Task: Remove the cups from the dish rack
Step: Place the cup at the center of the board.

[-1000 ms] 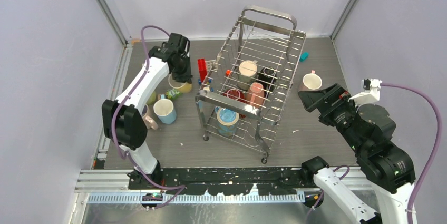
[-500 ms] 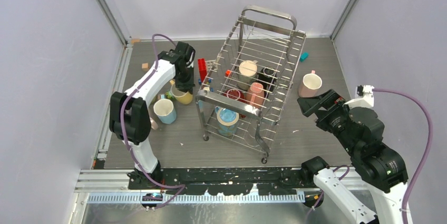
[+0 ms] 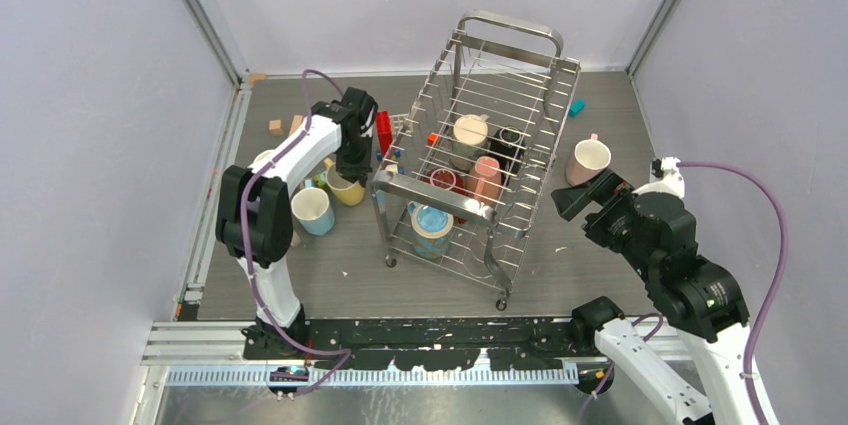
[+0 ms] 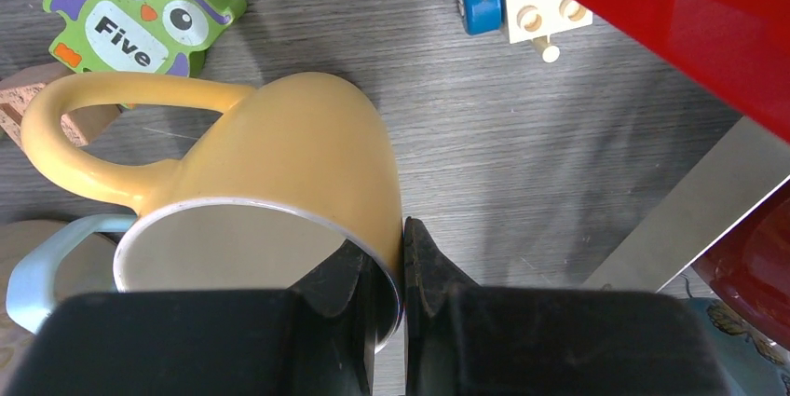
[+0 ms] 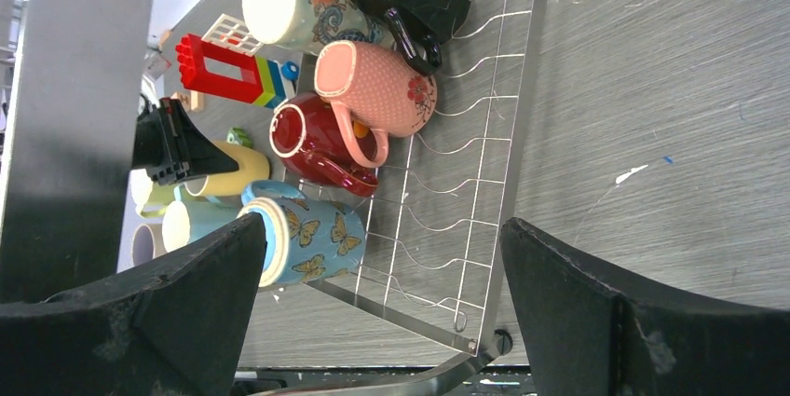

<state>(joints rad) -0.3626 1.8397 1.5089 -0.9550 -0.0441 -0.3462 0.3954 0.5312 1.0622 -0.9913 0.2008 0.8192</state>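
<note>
I should open my left gripper now: the yellow mug's base (image 3: 351, 201) (image 4: 326, 87) touches the table below my fingers, so the mug would stay standing there.
My left gripper (image 3: 344, 167) is shut on the rim of a yellow mug (image 3: 349, 190), one finger inside and one outside. It holds the mug low by the table, left of the dish rack (image 3: 428, 194). The left wrist view shows the mug (image 4: 289, 163) clamped in my left gripper (image 4: 401, 256). The rack holds a cream mug (image 3: 468, 132), a black mug (image 3: 509, 140), a pink mug (image 3: 486, 178), a dark red mug (image 3: 443, 181) and a blue butterfly mug (image 3: 432, 224). My right gripper (image 3: 573, 197) is open and empty, right of the rack; in its wrist view it (image 5: 382, 256) faces the rack's wire floor (image 5: 484, 163).
A light blue mug (image 3: 312, 211) stands beside the yellow one. A pink mug (image 3: 590, 158) stands right of the rack. Toy blocks lie left of the rack: a red one (image 3: 383, 130) and a green owl piece (image 4: 140, 9). Walls enclose the table.
My left gripper lowered the yellow mug beside the light blue mug. My right gripper moved down, still open.
</note>
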